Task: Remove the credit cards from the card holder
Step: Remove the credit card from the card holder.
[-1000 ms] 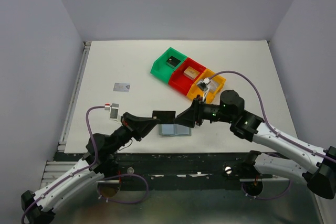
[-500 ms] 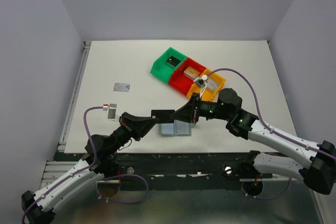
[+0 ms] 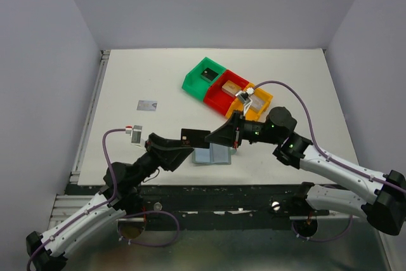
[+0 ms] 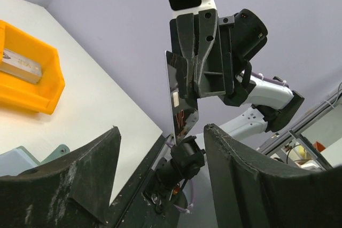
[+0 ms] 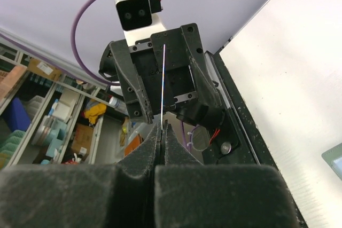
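My left gripper will close, catching the card's near end (image 3: 185, 138) reaching between and past its open fingers.
A black credit card (image 3: 195, 136) hangs in the air above the table's front, marked "VIP" in the left wrist view (image 4: 179, 100). My right gripper (image 3: 210, 138) is shut on its right end; in the right wrist view the card shows edge-on (image 5: 162, 73) between the pressed fingertips (image 5: 161, 124). My left gripper (image 3: 187, 145) stands open around the card's other end, its fingers (image 4: 80, 174) apart from it. The grey-blue card holder (image 3: 212, 155) lies open on the table below. A silver-grey card (image 3: 147, 105) lies flat at the left.
Green (image 3: 204, 75), red (image 3: 226, 91) and orange (image 3: 257, 103) bins stand in a row at the back right, each with a small object inside. The orange bin (image 4: 26, 86) shows in the left wrist view. The table's front edge runs just below the grippers.
My right gripper has shut on the black card. My left gripper, shut on it before, has opened and let it go. The card has shifted slightly left.
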`<state>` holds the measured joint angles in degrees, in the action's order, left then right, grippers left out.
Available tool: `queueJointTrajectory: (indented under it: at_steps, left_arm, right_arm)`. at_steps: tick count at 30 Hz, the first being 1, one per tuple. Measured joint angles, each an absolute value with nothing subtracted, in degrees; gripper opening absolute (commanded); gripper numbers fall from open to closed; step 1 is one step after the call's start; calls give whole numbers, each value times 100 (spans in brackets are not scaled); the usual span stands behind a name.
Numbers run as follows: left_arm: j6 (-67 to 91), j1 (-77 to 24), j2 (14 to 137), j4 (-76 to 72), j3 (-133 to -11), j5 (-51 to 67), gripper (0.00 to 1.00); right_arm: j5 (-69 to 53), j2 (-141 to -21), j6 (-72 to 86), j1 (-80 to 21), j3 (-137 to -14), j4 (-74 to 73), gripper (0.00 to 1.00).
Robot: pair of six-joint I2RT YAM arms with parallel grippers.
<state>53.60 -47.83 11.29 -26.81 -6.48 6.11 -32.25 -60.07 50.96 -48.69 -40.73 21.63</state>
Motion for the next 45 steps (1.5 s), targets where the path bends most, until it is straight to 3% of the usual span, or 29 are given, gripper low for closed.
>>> queueJointTrajectory:
  at_steps: [16,19,25,28,30,31,32,33,34,36,37,39,45]
  left_arm:
    - [5343,-4783,1055,-2716,-611,432,48]
    - [5336,-4783,1090,-2742,-611,395,36]
    - [5349,-4783,1243,-2821,-611,340,24]
    - [5354,-4783,1249,-2827,-609,331,14]
    - [5384,-4783,1249,-2853,-609,325,0]
    - [5382,-4783,1249,-2864,-609,322,0]
    - [5389,-4786,1249,-2871,-609,322,0]
    - [5411,-4786,1245,-2869,-609,318,0]
    - [5426,-4786,1229,-2856,-609,314,0]
    - [5428,-4786,1146,-2768,-609,228,0]
    - [5428,-4786,1074,-2683,-609,137,0]
    - [5417,-4783,941,-2381,-639,-106,0]
    - [5437,-4397,1282,-926,-1341,-526,0]
  right_arm:
    - [-2915,-6073,5758,-4827,-3771,2279,0]
    - [-2893,-6121,5859,-4825,-3723,2316,0]
    - [-2893,-6152,5964,-4827,-3697,2477,0]
    - [-2891,-6149,5988,-4827,-3673,2523,0]
    - [-2891,-6149,5996,-4825,-3645,2536,0]
    - [-2891,-6149,5996,-4827,-3634,2543,1]
    - [-2888,-6149,5999,-4827,-3623,2545,10]
    - [-2886,-6149,5996,-4825,-3616,2545,33]
    - [-2884,-6149,6003,-4825,-3616,2541,48]
    - [-2877,-6149,5988,-4825,-3618,2477,65]
    - [-2864,-6132,5935,-4827,-3634,2366,89]
    - [-2755,-6058,5822,-4812,-3697,1922,99]
    - [-2082,-5465,5142,-4703,-4119,381,100]
